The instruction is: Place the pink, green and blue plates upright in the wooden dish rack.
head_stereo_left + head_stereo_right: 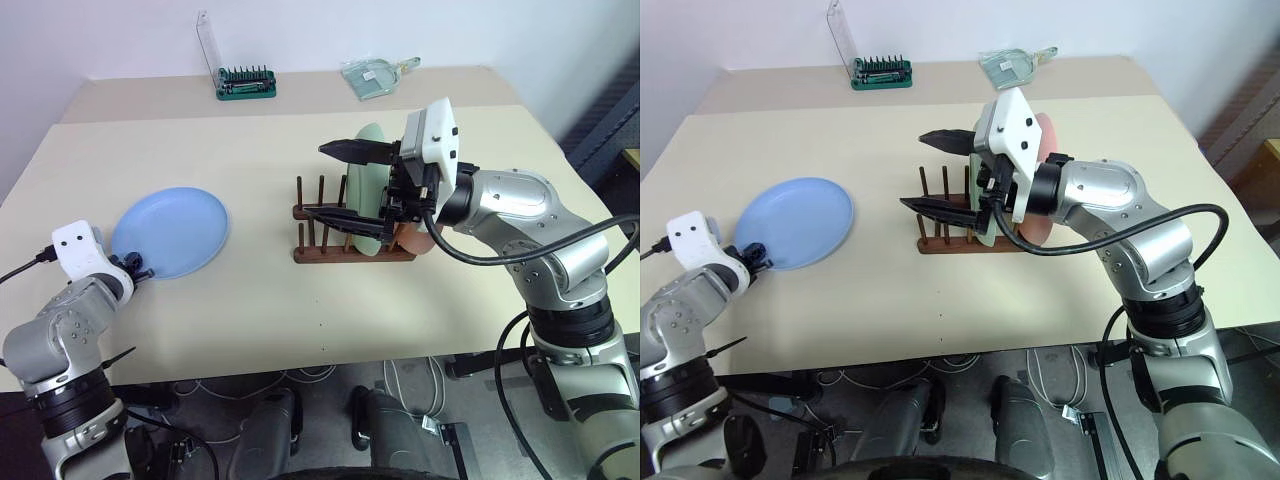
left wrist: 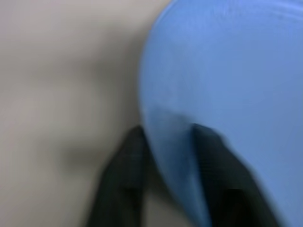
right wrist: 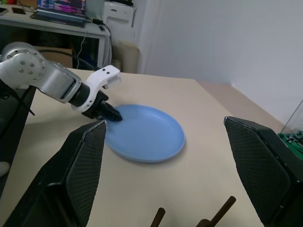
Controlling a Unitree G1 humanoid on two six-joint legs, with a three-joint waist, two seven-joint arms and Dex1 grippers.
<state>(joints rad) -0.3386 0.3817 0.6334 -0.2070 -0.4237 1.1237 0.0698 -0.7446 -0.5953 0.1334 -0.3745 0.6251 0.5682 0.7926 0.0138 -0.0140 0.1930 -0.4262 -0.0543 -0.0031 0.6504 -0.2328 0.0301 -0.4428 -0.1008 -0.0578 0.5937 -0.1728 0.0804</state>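
Note:
The blue plate needs to stand upright among the rack's free pegs, so my right gripper will grab the rim of the blue plate next.
The blue plate (image 1: 172,232) lies on the left part of the table. My left gripper (image 1: 140,268) is shut on its near rim, one finger (image 2: 120,179) under the rim and the other over it. The wooden dish rack (image 1: 350,256) stands mid-table. The green plate (image 1: 366,185) stands upright in it, and the pink plate (image 1: 1046,136) stands to the right of that, mostly hidden by my right arm. My right gripper (image 1: 316,180) hovers open over the rack's free pegs, pointing left and holding nothing.
A green screwdriver bit holder (image 1: 246,82) with a clear lid and a clear plastic packet (image 1: 372,76) sit at the table's far edge. The table's front edge runs beneath my left forearm.

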